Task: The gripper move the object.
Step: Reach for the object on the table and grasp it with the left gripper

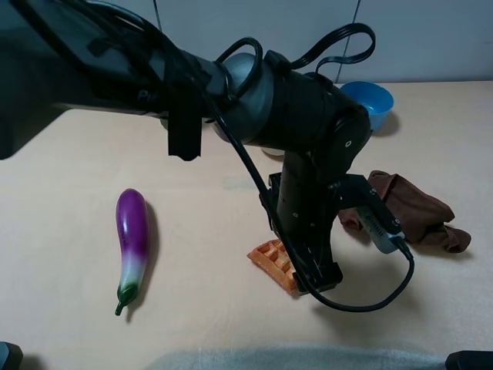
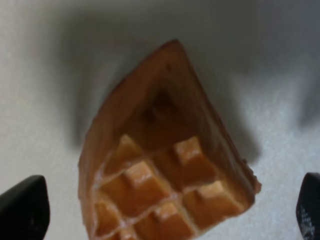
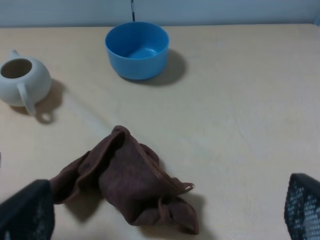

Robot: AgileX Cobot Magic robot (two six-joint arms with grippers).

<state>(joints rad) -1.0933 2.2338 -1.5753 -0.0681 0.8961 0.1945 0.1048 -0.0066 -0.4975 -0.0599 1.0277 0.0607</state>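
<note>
The waffle wedge needs to be moved. My left gripper should grab it next across the two sides of the wedge [image 2: 167, 180].
The orange-brown waffle wedge [image 1: 271, 258] lies flat on the beige table, near the front middle. My left gripper [image 1: 311, 276], on a big black arm with a grey box and cables, reaches down right over it. In the left wrist view the waffle [image 2: 165, 165] fills the frame, and the left gripper [image 2: 165, 207] is open with one black fingertip [image 2: 22, 210] on each side of the wedge, apart from it. My right gripper [image 3: 165, 210] is open and empty, with its fingertips [image 3: 305, 207] wide apart in front of the brown cloth [image 3: 125, 180].
A purple eggplant [image 1: 132, 243] lies at the left. The brown cloth [image 1: 412, 210] lies right of the left arm. A blue bowl [image 1: 370, 100] stands at the back right, and a white teapot [image 3: 22, 80] stands beside the bowl [image 3: 136, 49].
</note>
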